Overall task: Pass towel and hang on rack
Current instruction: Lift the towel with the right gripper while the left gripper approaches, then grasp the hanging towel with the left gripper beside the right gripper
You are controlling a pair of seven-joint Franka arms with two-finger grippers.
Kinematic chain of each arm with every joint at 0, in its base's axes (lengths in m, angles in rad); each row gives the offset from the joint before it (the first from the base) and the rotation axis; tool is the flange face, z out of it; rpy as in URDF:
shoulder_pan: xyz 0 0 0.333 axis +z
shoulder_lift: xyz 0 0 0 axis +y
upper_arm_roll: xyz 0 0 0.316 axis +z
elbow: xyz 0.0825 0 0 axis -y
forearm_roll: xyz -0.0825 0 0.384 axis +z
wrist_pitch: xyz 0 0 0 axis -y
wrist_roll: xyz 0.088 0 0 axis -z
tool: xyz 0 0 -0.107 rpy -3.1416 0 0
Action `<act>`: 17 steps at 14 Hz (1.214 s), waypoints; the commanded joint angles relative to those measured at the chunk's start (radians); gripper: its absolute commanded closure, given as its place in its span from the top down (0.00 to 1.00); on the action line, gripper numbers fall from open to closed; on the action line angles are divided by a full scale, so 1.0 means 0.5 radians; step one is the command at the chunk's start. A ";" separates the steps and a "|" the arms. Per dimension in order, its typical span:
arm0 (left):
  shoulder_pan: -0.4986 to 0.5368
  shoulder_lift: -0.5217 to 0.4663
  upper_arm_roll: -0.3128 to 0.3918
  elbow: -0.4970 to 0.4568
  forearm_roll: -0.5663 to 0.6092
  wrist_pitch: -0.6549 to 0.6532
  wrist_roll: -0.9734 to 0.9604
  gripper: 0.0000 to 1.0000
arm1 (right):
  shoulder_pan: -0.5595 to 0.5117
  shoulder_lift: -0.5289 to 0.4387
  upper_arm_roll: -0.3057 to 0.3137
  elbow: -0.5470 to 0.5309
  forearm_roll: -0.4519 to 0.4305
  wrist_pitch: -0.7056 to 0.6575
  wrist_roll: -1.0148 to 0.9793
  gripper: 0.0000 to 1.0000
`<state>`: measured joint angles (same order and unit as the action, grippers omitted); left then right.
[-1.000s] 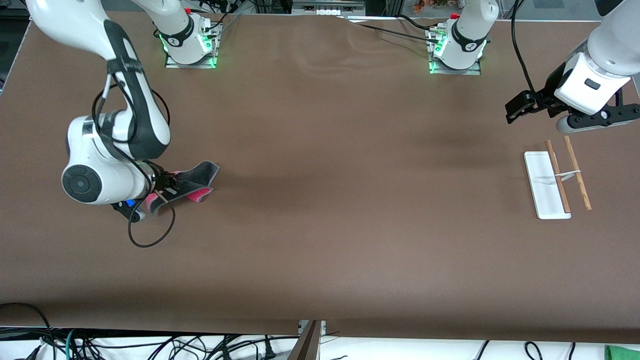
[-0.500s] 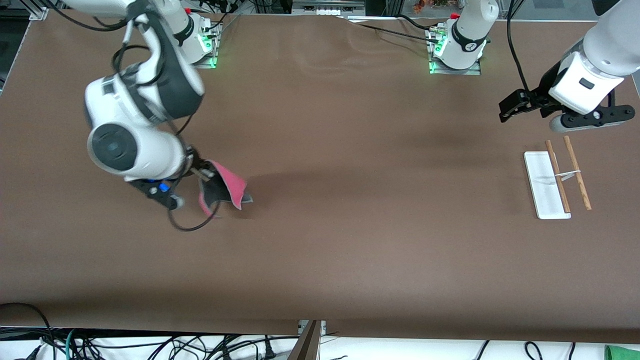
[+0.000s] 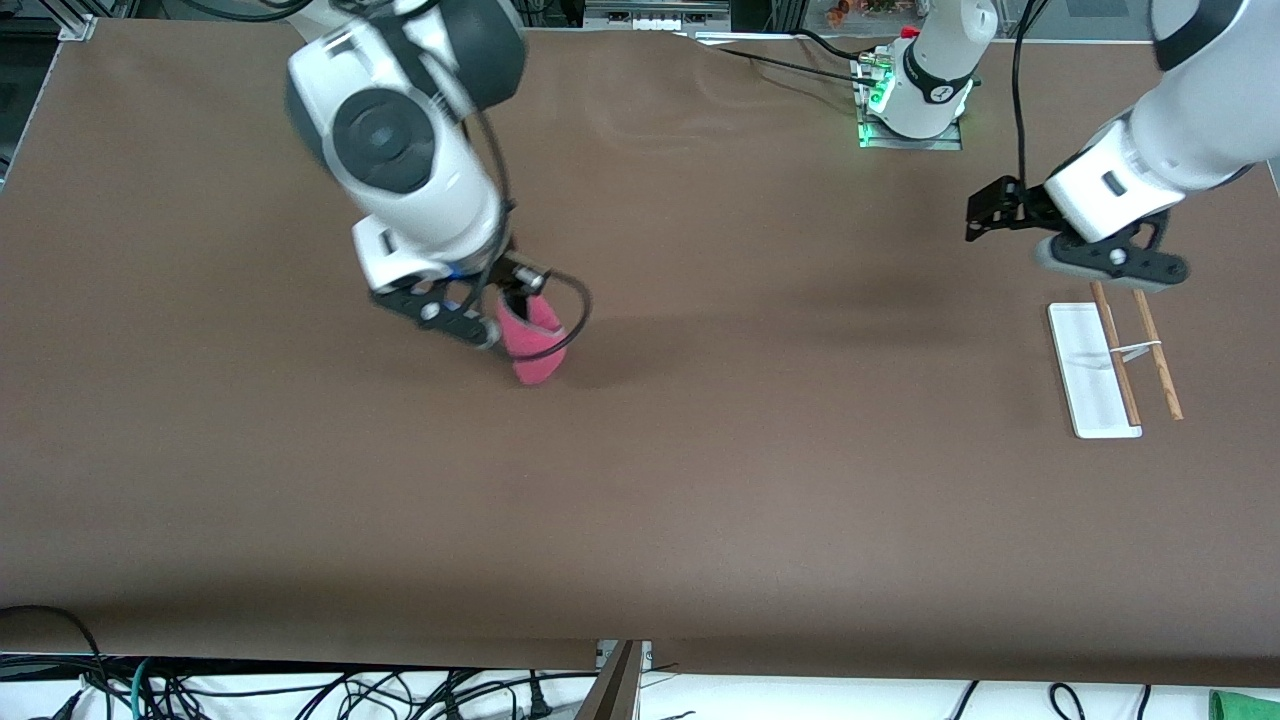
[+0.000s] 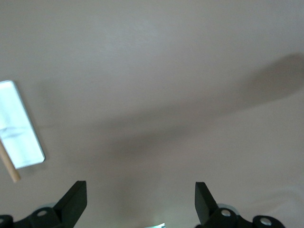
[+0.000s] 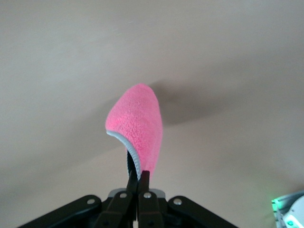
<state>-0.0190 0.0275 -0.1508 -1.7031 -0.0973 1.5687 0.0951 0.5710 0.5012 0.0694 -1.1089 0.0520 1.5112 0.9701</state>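
Note:
The towel needs to hang over the brown rods of the rack (image 3: 1110, 365). My left gripper should next grab the towel by its grey-edged rim.
The pink-red towel (image 3: 528, 345) hangs folded from my right gripper (image 3: 510, 300), which is shut on its grey-edged rim and holds it above the table's middle, toward the right arm's end. In the right wrist view the towel (image 5: 137, 126) stands up from the closed fingers (image 5: 138, 180). The rack (image 3: 1110, 365) lies at the left arm's end: white base with two brown rods (image 3: 1155, 345). My left gripper (image 3: 985, 215) is open and empty, in the air beside the rack's end nearest the bases. The left wrist view shows the rack's base (image 4: 19, 126) and open fingers (image 4: 73, 199).
The brown table (image 3: 700, 450) is bare between the towel and the rack. The left arm's base (image 3: 910, 100) stands at the table's edge with a cable running from it. Cables hang below the edge nearest the front camera.
My right arm has lifted the towel off the table and carried it toward the middle. My left gripper has drifted slightly toward the middle, above the rack's end.

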 commanded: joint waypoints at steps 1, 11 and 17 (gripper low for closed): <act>-0.020 0.159 -0.017 0.071 -0.063 -0.136 0.236 1.00 | 0.171 0.038 -0.025 0.135 0.013 0.054 0.020 0.00; -0.085 0.657 -0.076 0.252 -1.096 -0.143 0.622 1.00 | 0.453 0.035 -0.025 0.135 0.154 0.595 0.342 0.00; -0.149 0.736 -0.330 0.130 -1.244 0.365 0.997 1.00 | 0.475 0.001 -0.016 0.135 0.160 0.638 0.352 0.00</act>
<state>-0.0946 0.3716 -0.2921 -1.6280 -0.6675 1.6909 0.5309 0.7977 0.5093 0.0655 -1.0576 0.1162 1.8241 1.1315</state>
